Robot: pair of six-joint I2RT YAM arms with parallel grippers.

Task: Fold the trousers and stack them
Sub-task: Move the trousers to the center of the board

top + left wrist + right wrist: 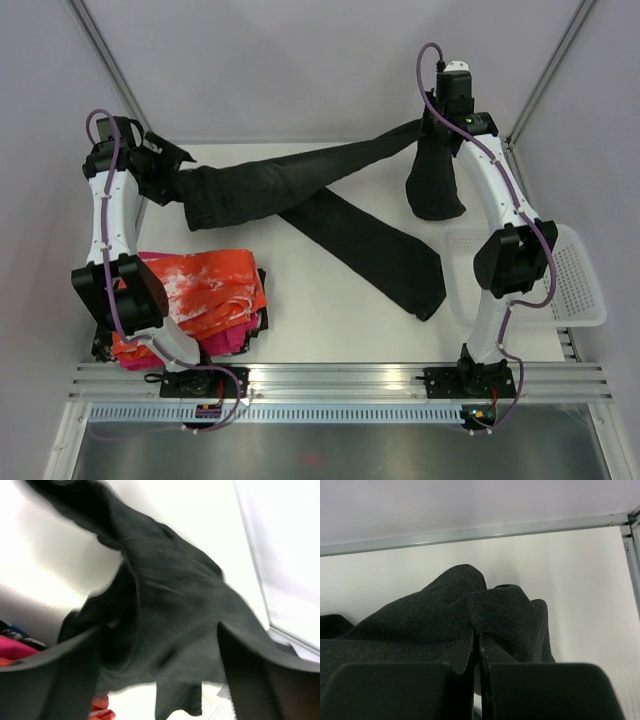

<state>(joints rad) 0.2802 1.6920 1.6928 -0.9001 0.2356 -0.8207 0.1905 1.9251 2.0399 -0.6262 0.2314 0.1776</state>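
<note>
My left gripper is to grab the black trousers (372, 252) at the end opposite my right gripper next, so both grippers can stretch them straight between them for folding.
The black trousers (372, 252) lie across the table, their legs crossing in the middle. My right gripper (433, 118) is raised at the back right and shut on one end of the trousers. That end hangs down from it in a bunch (435, 190). In the right wrist view the fingers (465, 652) pinch a fold of black fabric (420, 625). My left gripper (172, 180) is at the back left, at the other end of the trousers. In the left wrist view its jaws stand wide apart around loose, blurred black fabric (170, 595).
An orange-and-white mottled garment (205, 285) lies on a magenta-pink one (236, 340) at the front left, beside the left arm. A white perforated tray (578, 280) sits at the right edge. Walls and frame posts close in the back and sides.
</note>
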